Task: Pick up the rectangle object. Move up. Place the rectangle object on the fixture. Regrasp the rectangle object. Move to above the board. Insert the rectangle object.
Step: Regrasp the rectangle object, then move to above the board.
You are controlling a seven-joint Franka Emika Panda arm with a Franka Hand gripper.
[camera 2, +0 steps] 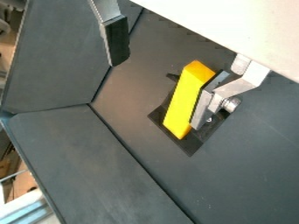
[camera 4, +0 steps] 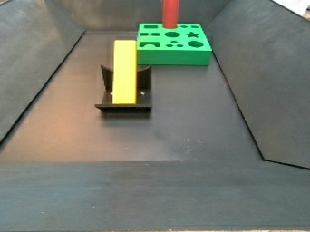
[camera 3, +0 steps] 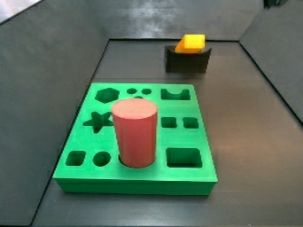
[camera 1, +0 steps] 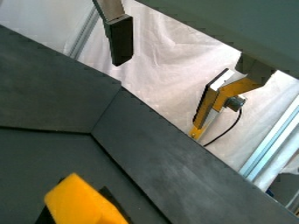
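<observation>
The rectangle object needs to go into the green board point(camera 3: 190, 182). My gripper needs to grab the rectangle object by its upper end point(camera 3: 196, 40) next for that.
The yellow-orange rectangle object point(camera 4: 123, 68) lies along the top of the dark fixture point(camera 4: 121, 101), and shows end-on in a side view point(camera 3: 190, 42) on the fixture point(camera 3: 187, 60). It also shows in both wrist views point(camera 2: 187, 96) point(camera 1: 82, 203). My gripper point(camera 2: 167, 80) is open and empty, raised off the rectangle object, with both fingers point(camera 2: 114, 39) well away from it. It also shows in a wrist view point(camera 1: 173, 83). The gripper is outside both side views. The green board point(camera 3: 190, 182) lies apart from the fixture point(camera 4: 200, 56).
A red cylinder point(camera 3: 134, 133) stands upright in a hole of the board, and also shows in a side view point(camera 4: 171, 11). Dark sloping walls point(camera 4: 49, 82) enclose the floor on all sides. White cloth point(camera 1: 176, 61) hangs beyond the bin.
</observation>
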